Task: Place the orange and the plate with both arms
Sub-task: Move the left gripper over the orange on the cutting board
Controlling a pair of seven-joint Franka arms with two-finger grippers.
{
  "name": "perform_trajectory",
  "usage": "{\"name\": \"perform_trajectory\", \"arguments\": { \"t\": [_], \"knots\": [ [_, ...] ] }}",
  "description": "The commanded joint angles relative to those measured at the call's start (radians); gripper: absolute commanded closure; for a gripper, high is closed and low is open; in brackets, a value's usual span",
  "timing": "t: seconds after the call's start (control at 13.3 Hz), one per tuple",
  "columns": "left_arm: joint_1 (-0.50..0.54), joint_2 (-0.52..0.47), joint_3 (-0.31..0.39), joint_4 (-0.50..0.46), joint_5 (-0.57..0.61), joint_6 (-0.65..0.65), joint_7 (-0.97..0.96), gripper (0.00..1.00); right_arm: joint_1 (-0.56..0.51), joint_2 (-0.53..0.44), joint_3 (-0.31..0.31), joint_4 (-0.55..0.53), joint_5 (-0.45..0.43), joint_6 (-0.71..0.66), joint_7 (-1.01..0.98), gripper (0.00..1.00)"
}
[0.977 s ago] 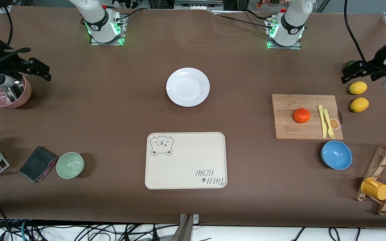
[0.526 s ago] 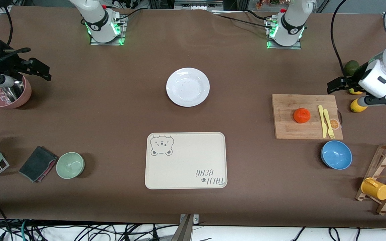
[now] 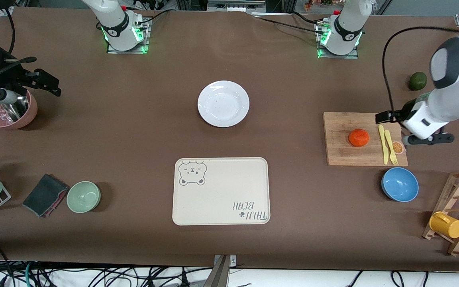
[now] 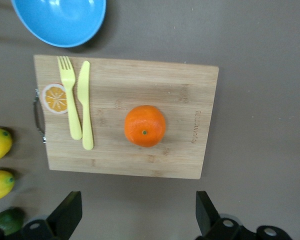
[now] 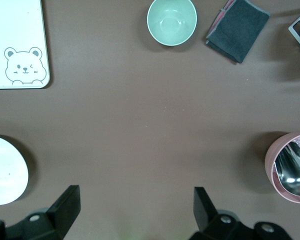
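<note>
I need to grab the orange by its round sides with my left gripper next. Then it can put the orange on the white plate.
The orange sits on a wooden cutting board toward the left arm's end of the table; it also shows in the left wrist view. The white plate lies empty mid-table, farther from the front camera than the bear tray; its edge shows in the right wrist view. My left gripper is open and empty, in the air over the table beside the board's edge. My right gripper is open and empty, waiting over the table next to a pink bowl.
A yellow fork and knife lie on the board. A blue bowl, two lemons, an avocado and a rack with a yellow cup surround it. A green bowl and a dark cloth lie at the right arm's end.
My left arm has swung from over the lemons toward the cutting board, so its gripper is now at the board's edge. The right arm has not moved.
</note>
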Motion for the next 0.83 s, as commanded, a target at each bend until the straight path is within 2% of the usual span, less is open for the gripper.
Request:
{"name": "perform_trajectory", "arguments": {
  "t": [0.0,0.53,0.75],
  "knots": [
    [-0.005,0.01,0.003,-0.09,0.001,0.124,0.021,0.0,0.006,0.004,-0.006,0.014,-0.007,-0.015,-0.004,0.0],
    [-0.005,0.107,0.021,-0.255,-0.001,0.476,0.027,0.0,0.006,0.004,-0.006,0.014,-0.007,-0.015,-0.004,0.0],
    [-0.005,0.136,0.021,-0.285,-0.002,0.532,0.026,0.0,0.006,0.004,-0.006,0.014,-0.006,-0.015,-0.004,0.0]
  ]
}}
